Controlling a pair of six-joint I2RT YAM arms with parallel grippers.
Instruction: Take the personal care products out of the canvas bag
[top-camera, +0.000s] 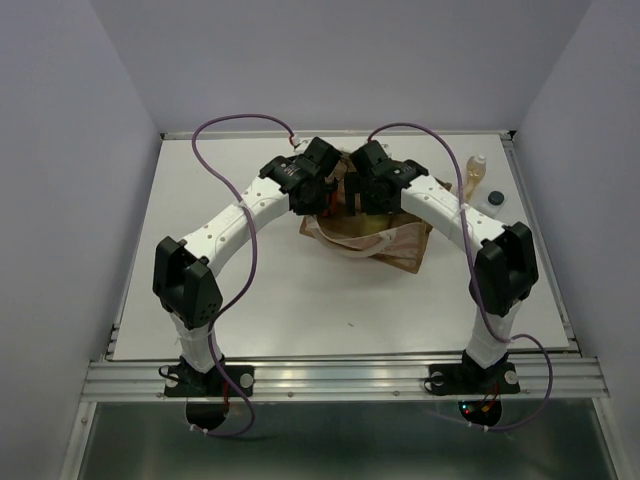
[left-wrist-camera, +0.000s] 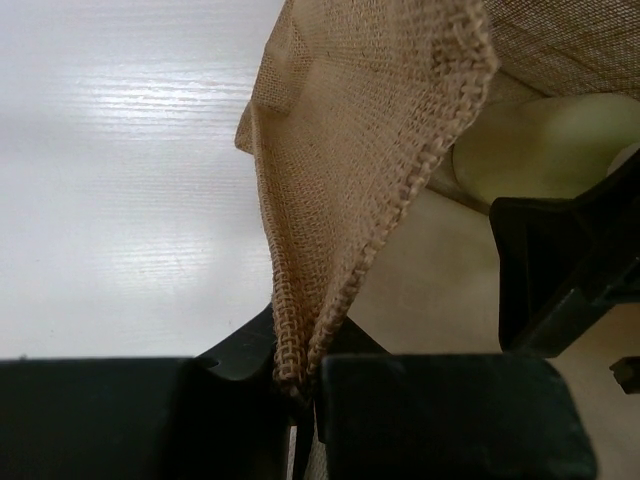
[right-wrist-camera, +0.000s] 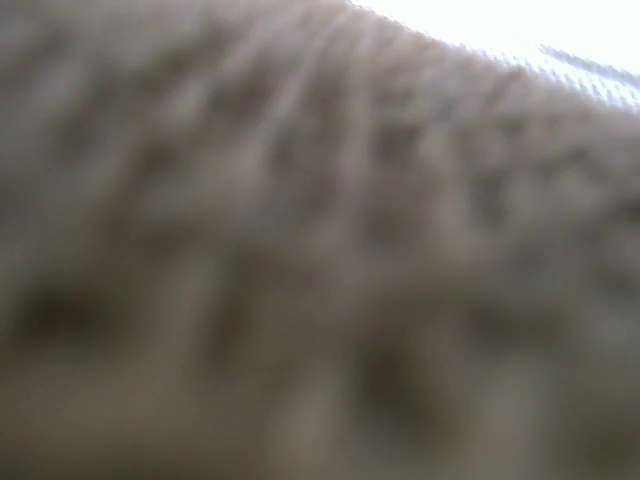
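Observation:
I will reach the pale yellow-green bottle with my right gripper and grab it by its neck, so its wide base stays free to stand on the tabletop.
The canvas bag (top-camera: 392, 246) lies at the table's back middle with its white handles (top-camera: 352, 248) toward me. My left gripper (top-camera: 322, 196) is shut on the bag's woven rim (left-wrist-camera: 300, 375) and holds that edge up. A pale yellow-green bottle (left-wrist-camera: 540, 150) shows inside the open mouth. My right gripper (top-camera: 360, 196) is at the bag's mouth; one of its black fingers (left-wrist-camera: 570, 260) shows beside the bottle. Blurred tan cloth (right-wrist-camera: 300, 250) fills the right wrist view and hides its fingers. An amber bottle (top-camera: 474, 178) with a white cap lies outside the bag at the back right.
A small item with a dark cap (top-camera: 496, 200) sits next to the amber bottle near the table's right edge. Purple cables loop over both arms. White walls close in the table on the left, back and right.

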